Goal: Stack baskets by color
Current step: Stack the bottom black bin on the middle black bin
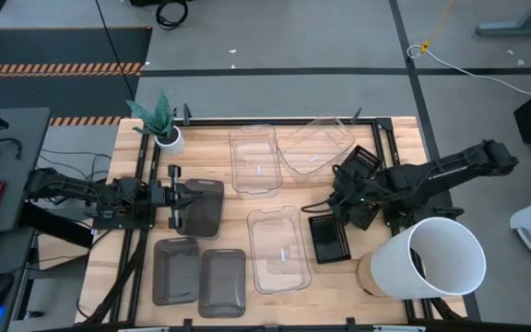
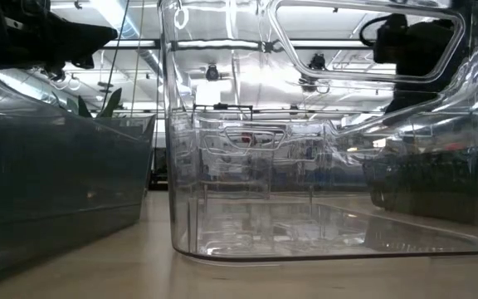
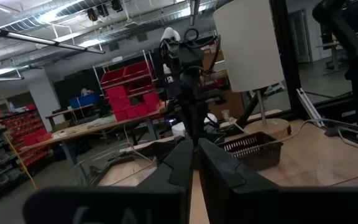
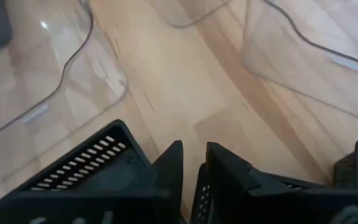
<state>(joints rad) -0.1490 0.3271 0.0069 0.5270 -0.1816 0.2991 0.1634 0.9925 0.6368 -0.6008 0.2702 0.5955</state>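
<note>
The black basket below one finger is next for the robot's right gripper, which needs to grab it by its perforated side to stack black baskets by color.
Three clear baskets lie on the table: one at the far middle, one tilted beside it, one near the middle. Two smoky grey baskets rest bottom-down at the near left. A third lies under my left gripper, which is open by a small gap with nothing seen between its fingers. Black perforated baskets lie at the right. My right gripper slants down over them, open by a narrow gap, with a black basket just below one finger.
A lamp with a big white shade stands upright at the near right, close to my right arm. A small potted plant stands at the far left corner. Bare wood shows between the clear baskets.
</note>
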